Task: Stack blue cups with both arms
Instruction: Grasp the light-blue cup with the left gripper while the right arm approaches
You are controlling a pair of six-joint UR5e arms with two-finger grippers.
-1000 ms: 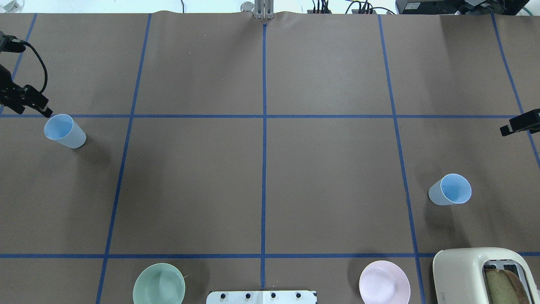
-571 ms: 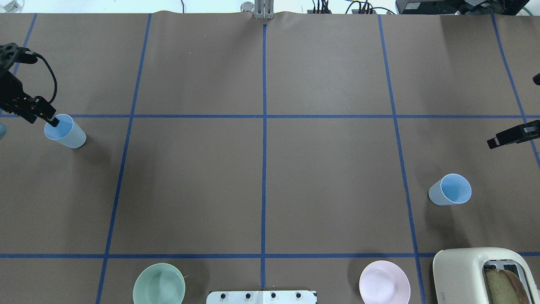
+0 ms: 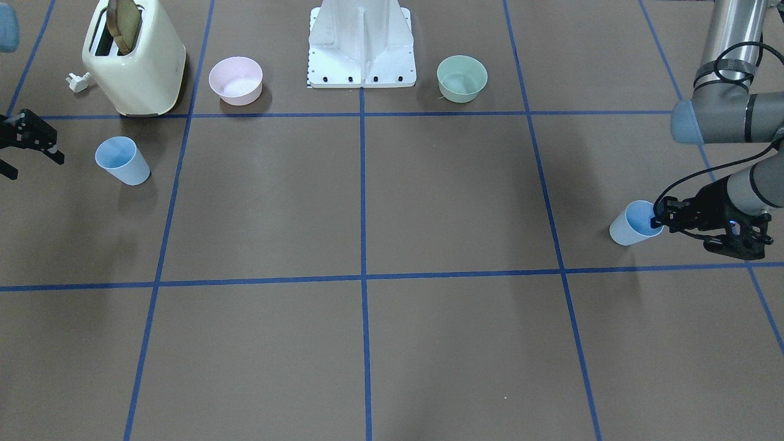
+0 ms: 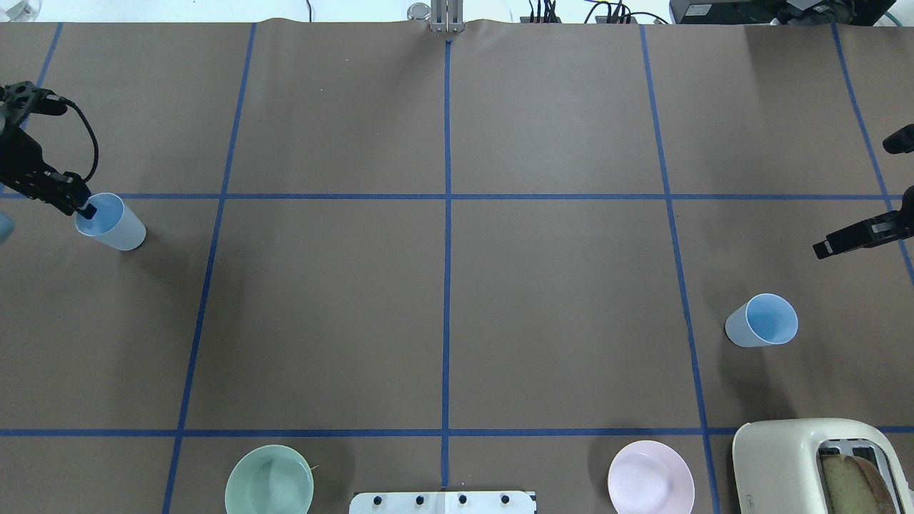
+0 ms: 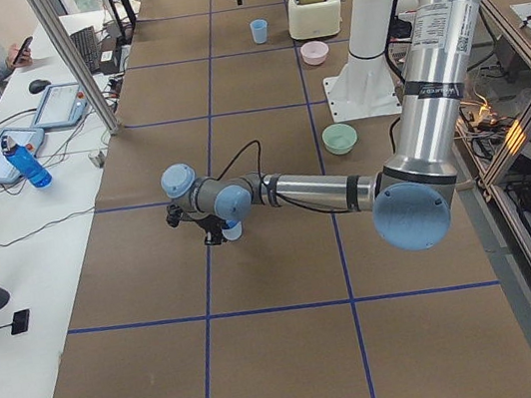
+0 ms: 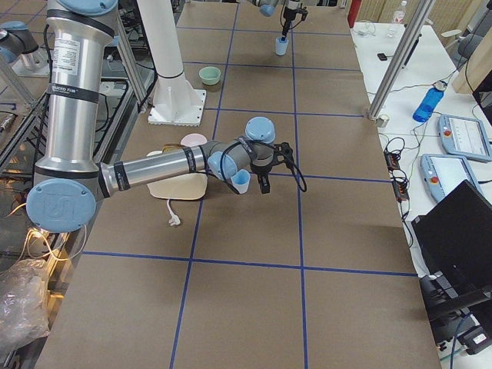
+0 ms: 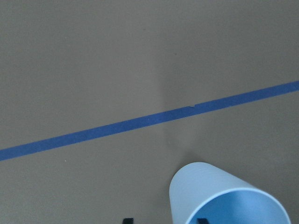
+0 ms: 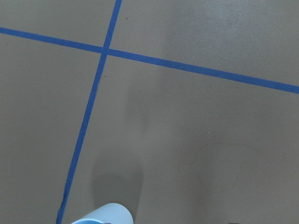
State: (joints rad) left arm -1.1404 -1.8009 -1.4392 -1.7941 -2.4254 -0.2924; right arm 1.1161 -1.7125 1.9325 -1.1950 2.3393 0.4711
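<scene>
My left gripper will grab the blue cup by its rim (image 3: 103,147) (image 7: 196,207) next, so that the blue cups can be stacked with it.
One blue cup (image 4: 114,223) stands upright at the table's far left; it also shows in the front view (image 3: 631,225) and the left wrist view (image 7: 224,196). My left gripper (image 3: 658,222) is open and straddles its rim, one finger inside the cup and one outside. The second blue cup (image 4: 762,321) stands upright at the right, also in the front view (image 3: 122,160). My right gripper (image 3: 33,165) is open and empty, apart from that cup on its outer side. In the right wrist view part of that cup's side wall and rim (image 8: 103,215) shows at the bottom edge.
A cream toaster (image 4: 814,464) with bread in it stands near the right cup, toward the robot. A pink bowl (image 4: 650,478) and a mint-green bowl (image 4: 269,480) flank the white pedestal (image 3: 361,43). Blue tape lines grid the brown table.
My left gripper has moved onto the left cup and one finger now sits inside its rim. My right gripper has moved inward and closer to the right cup. Both cups stay put.
</scene>
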